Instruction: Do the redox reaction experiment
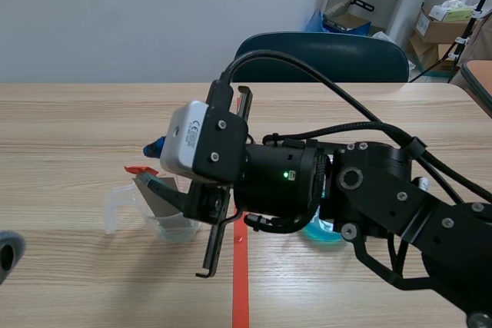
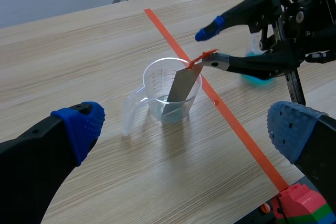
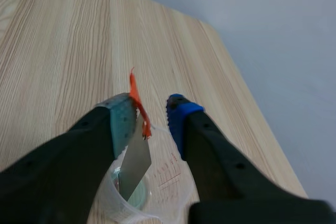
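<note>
The grey metal strip (image 1: 151, 197) has to be lifted out for the redox reaction, so my right gripper will grip its orange tag (image 1: 141, 170) next.
A clear measuring cup (image 1: 163, 224) (image 2: 157, 77) (image 3: 164, 178) stands on the wooden table left of the orange tape line. A grey metal strip (image 1: 151, 197) (image 2: 181, 86) (image 3: 134, 165) with an orange tag at its top leans inside it. My right gripper (image 1: 154, 165) (image 2: 211, 45) (image 3: 152, 109) hangs over the cup, open; the tag rests against one pad while the other blue pad stands clear of it. My left gripper (image 2: 184, 129) is open, raised and short of the cup, with nothing between its fingers. A second clear measuring cup, with blue liquid (image 1: 323, 233) (image 2: 256, 77) in it, sits under the right arm.
The right arm (image 1: 369, 197) stretches across the middle of the table. A dark chair (image 1: 323, 55) stands behind the far edge, with cardboard boxes (image 1: 442, 27) at the back right. Coloured bricks (image 2: 304, 203) lie by my left gripper's right finger.
</note>
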You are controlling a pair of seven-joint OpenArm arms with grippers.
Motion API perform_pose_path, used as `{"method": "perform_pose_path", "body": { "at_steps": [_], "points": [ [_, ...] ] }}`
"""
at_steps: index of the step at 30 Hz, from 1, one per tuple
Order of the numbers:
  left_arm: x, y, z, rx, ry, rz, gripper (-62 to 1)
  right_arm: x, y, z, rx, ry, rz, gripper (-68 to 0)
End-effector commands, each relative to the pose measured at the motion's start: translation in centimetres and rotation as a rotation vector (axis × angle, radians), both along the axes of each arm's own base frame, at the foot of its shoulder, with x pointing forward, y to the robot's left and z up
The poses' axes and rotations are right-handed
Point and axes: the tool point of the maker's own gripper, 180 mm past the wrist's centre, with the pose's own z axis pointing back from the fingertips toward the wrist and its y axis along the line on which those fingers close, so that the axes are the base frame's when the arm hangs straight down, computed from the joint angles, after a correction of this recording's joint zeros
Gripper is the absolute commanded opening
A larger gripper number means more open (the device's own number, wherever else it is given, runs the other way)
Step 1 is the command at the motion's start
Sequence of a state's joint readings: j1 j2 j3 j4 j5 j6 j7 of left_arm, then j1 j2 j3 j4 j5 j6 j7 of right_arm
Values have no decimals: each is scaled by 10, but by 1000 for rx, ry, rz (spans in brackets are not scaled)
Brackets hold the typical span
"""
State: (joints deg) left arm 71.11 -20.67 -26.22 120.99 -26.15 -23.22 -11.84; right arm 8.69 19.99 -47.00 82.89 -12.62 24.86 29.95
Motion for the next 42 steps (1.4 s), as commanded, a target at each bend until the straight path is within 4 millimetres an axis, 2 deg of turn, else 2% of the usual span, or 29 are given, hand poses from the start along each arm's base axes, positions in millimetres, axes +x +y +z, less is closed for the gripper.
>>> {"method": "perform_pose_path", "body": {
  "at_steps": [1, 2, 10, 16, 28, 42],
  "points": [
    [-1, -4, 3, -25, -4, -5, 14, 4, 1, 17, 41, -34, 4, -645],
    [-1, -4, 3, -25, -4, -5, 14, 4, 1, 17, 40, -34, 4, -670],
    [-1, -4, 2, -23, 0, -5, 14, 8, 0, 22, 52, -14, 6, -667],
    [-1, -4, 2, -23, 0, -5, 14, 27, 0, 31, 31, 87, -22, -667],
    [-1, -4, 2, -23, 0, -5, 14, 49, 1, 78, -25, 173, -85, -667],
    [-1, -4, 2, -23, -1, -5, 14, 50, 3, 135, -54, 175, -86, -667]
  ]
}}
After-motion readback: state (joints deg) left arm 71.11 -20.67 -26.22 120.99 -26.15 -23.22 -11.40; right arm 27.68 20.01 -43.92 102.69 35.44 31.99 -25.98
